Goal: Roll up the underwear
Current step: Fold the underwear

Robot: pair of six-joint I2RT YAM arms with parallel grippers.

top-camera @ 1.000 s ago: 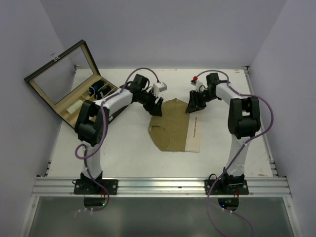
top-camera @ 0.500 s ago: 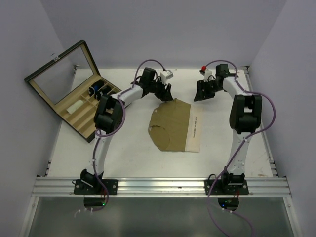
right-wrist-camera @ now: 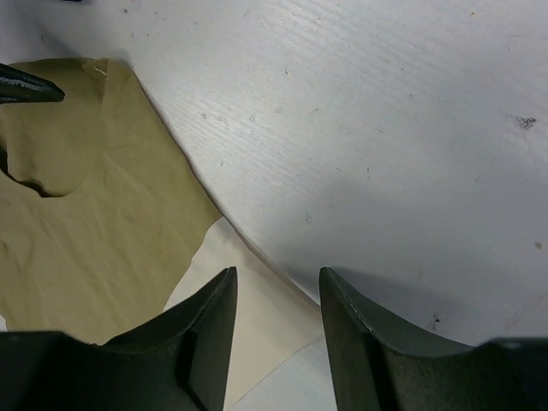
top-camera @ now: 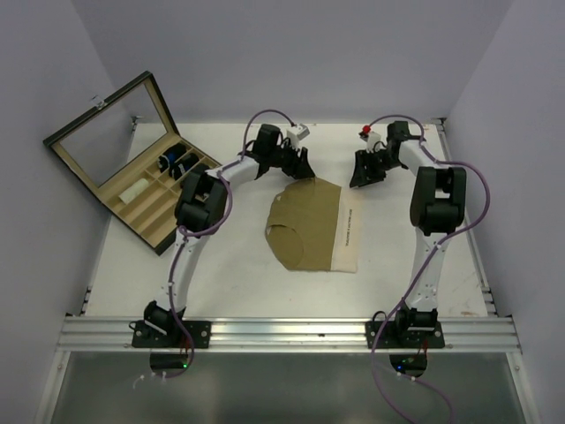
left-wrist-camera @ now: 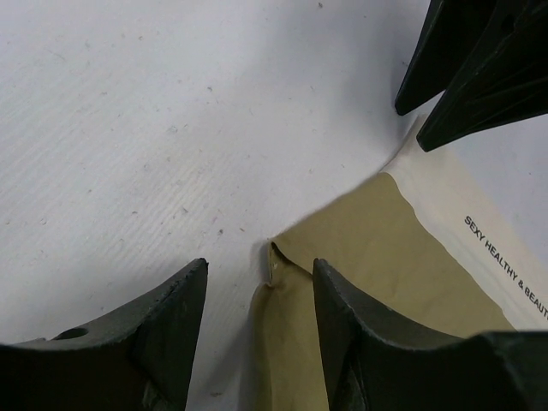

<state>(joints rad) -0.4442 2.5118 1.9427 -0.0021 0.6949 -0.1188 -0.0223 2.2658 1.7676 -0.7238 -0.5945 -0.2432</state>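
Note:
The right gripper grabs the underwear's far waistband corner (top-camera: 357, 189) (right-wrist-camera: 289, 311) next, so that both grippers fold the underwear's far edge over to roll it.
The olive underwear (top-camera: 305, 225) lies flat on the white table, its cream waistband (top-camera: 350, 231) along the right side. My left gripper (top-camera: 302, 170) hovers at its far left corner. In the left wrist view the left gripper (left-wrist-camera: 259, 267) is open, and that corner of the underwear (left-wrist-camera: 342, 257) lies between the jaws, unpinched. My right gripper (top-camera: 360, 175) is at the far right corner. In the right wrist view the right gripper (right-wrist-camera: 277, 274) is open, astride the corner of the waistband (right-wrist-camera: 265, 330), with the underwear (right-wrist-camera: 86, 197) to the left.
A wooden compartment box (top-camera: 141, 199) with its glass lid raised stands at the left edge of the table, a dark roll (top-camera: 177, 161) in one compartment. Grey walls close in the table on three sides.
Both grippers have moved from over the underwear's far edge toward the back of the table, and now sit at its two far corners. The underwear has not shifted.

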